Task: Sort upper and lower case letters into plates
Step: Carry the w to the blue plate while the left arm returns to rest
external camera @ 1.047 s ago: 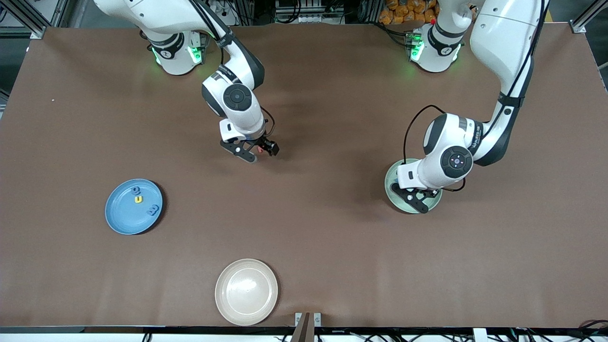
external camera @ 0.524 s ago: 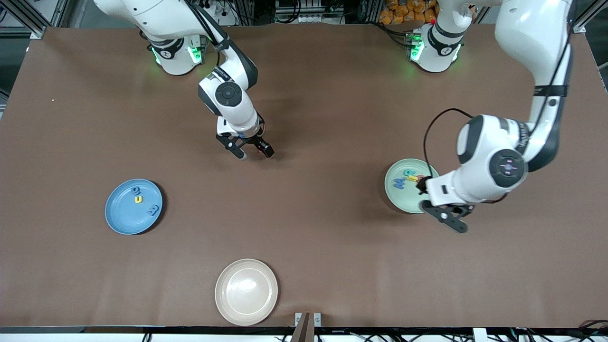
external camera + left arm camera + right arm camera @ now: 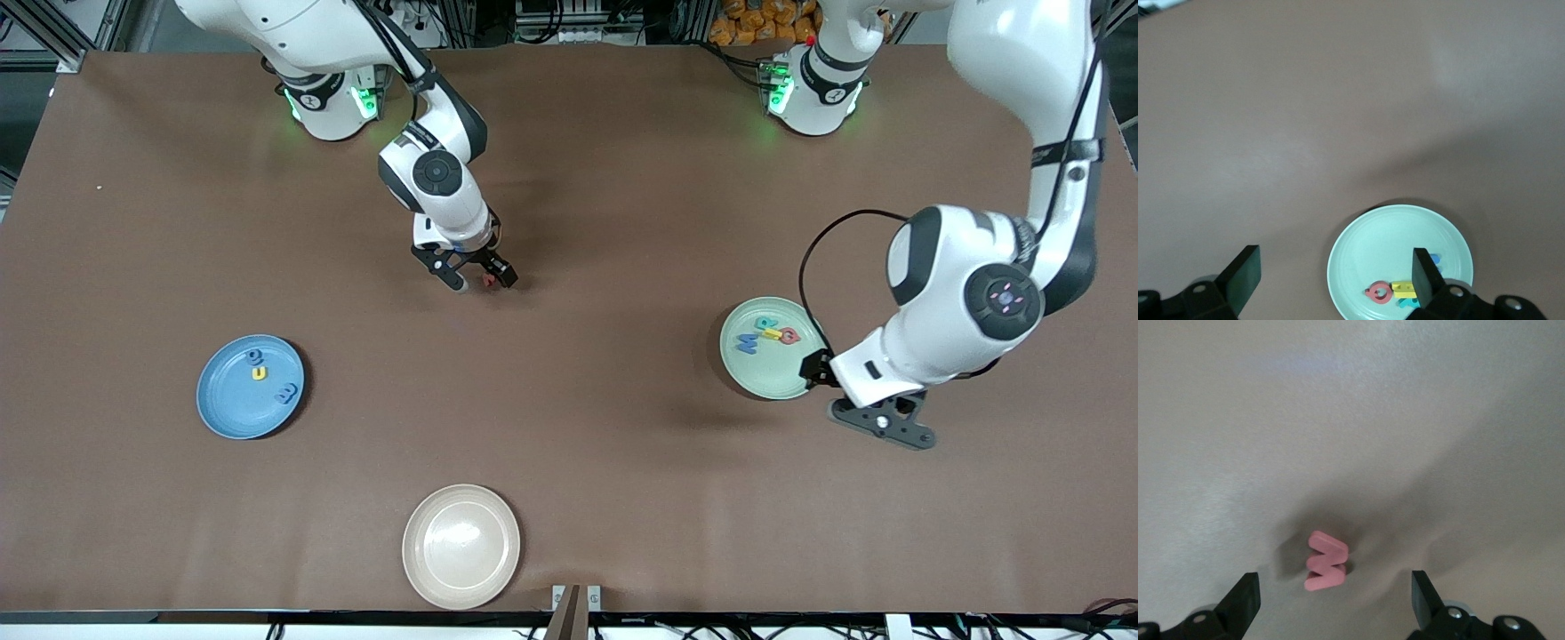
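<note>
My right gripper's fingers are level with the pink-red w (image 3: 490,281) (image 3: 1327,561) on the tabletop and around the w's sides, so my right gripper will close on the w.
The mint green plate (image 3: 766,369) holds a blue M (image 3: 747,342), a teal letter (image 3: 765,322), a yellow letter (image 3: 772,334) and a red Q (image 3: 789,336). My left gripper (image 3: 876,425) hangs open and empty over the table just off this plate's rim; its wrist view shows the plate (image 3: 1391,240) and the Q (image 3: 1379,292) below. The blue plate (image 3: 231,409) carries three small letters, among them a yellow u (image 3: 259,373). My right gripper (image 3: 483,283) is open, low over a pink-red w (image 3: 1327,561) that lies on the table between its fingers, untouched.
A cream-beige plate (image 3: 461,546) with nothing in it sits near the table's front edge, nearer to the camera than both other plates. Brown table surface stretches between the plates.
My left gripper opened, rose and swung off the mint plate toward the left arm's end, uncovering its letters. My right gripper shifted slightly and came down around the w.
</note>
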`<state>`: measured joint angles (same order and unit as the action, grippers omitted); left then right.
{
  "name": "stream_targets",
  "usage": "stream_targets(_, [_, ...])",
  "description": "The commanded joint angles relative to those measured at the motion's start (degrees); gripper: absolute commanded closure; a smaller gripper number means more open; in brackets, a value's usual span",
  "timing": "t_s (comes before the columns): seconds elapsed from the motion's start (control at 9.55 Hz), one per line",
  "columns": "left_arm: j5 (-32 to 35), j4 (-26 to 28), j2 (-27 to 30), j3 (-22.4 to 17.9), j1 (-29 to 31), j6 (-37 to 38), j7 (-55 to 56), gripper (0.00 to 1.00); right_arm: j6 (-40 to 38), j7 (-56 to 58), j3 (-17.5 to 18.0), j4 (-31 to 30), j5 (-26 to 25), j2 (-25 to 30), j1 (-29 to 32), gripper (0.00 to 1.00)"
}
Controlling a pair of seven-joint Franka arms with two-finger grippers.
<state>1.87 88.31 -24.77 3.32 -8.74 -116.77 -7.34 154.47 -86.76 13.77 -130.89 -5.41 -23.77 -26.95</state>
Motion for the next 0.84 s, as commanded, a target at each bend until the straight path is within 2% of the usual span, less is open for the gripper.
stream_targets(0.0, [1.04, 0.81, 9.44, -0.24, 2.74, 9.85, 1.89, 0.00, 0.92, -1.04, -0.14, -0.07, 0.22, -0.84, -0.65, 0.00])
stream_targets(0.21, [-1.24, 0.98, 14.81, -0.50, 5.13, 15.85, 1.97, 0.00, 1.44, -1.04, -0.14, -0.07, 0.13, -1.45, -0.74, 0.01])
stream_targets(0.31, [-4.04, 1.77, 17.27, -0.68, 7.05, 16.48, 2.84, 0.00, 1.97, -1.04, -0.14, -0.07, 0.05, -1.71, -0.74, 0.64])
stream_targets(0.42, [-3.98, 1.78, 18.60, -0.68, 7.07, 18.58, 3.72, 0.00, 2.76, -1.04, -0.32, -0.07, 0.04, -1.72, -0.65, 1.00])
stream_targets(0.73, [-5.03, 1.34, 20.72, -0.33, 7.25, 22.11, 8.47, 0.00, 3.20, -0.96, -0.67, -0.07, 0.04, -1.46, -0.39, 1.00])
